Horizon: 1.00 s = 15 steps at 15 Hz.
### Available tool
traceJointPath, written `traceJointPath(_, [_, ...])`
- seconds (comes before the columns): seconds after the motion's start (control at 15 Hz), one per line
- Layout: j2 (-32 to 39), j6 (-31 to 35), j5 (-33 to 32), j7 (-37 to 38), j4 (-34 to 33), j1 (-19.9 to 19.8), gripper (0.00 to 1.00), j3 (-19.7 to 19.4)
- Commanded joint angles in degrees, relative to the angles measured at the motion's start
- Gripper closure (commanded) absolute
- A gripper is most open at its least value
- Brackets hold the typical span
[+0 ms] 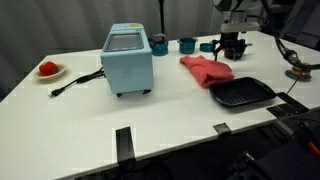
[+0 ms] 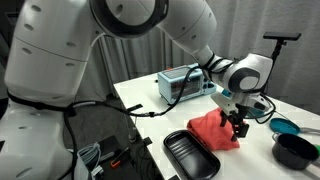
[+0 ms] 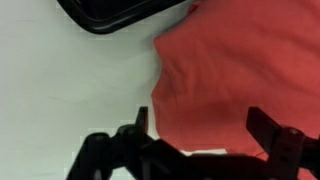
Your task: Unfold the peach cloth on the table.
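The peach cloth [image 1: 205, 68] needs its folds pulled open, so my gripper will grab it by its far edge and leave the rest lying.
The peach cloth [image 1: 205, 68] lies wrinkled and folded on the white table [image 1: 170, 115], just behind a black tray [image 1: 240, 93]. My gripper [image 1: 231, 45] hangs over the cloth's far edge with its jaws open. In an exterior view the gripper [image 2: 238, 125] stands low at the cloth [image 2: 212, 130], its tips near the fabric. In the wrist view the cloth [image 3: 240, 60] fills the space ahead of the gripper [image 3: 205, 125]; the two fingers [image 3: 142, 118] stand wide apart with cloth beneath them and nothing gripped.
A light-blue box appliance [image 1: 128, 58] with a black cord stands mid-table. A teal kettle and a teal pot sit behind it, and a plate with a red item [image 1: 48, 69] sits at the far end. A teal bowl [image 2: 283, 126] and a black pot [image 2: 295, 148] stand near the gripper. Black tape strips [image 1: 123, 140] mark the front edge.
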State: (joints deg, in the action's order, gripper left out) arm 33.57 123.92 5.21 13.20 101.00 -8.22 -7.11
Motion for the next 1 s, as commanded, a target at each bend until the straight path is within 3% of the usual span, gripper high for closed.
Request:
traceJointPath(0.0, [6.3,-1.9,3.9,-0.7,-6.5,-1.9,0.00,0.8])
traceJointPath(0.2, [9.2,-1.8,5.7,0.0,-9.0,-2.3,0.00,0.9])
traceJointPath(0.27, [9.9,-1.8,6.1,0.2,-9.8,-2.3,0.20,0.9])
traceJointPath(0.93, [10.6,-4.1,6.7,0.3,-13.5,-2.4,0.96,0.2])
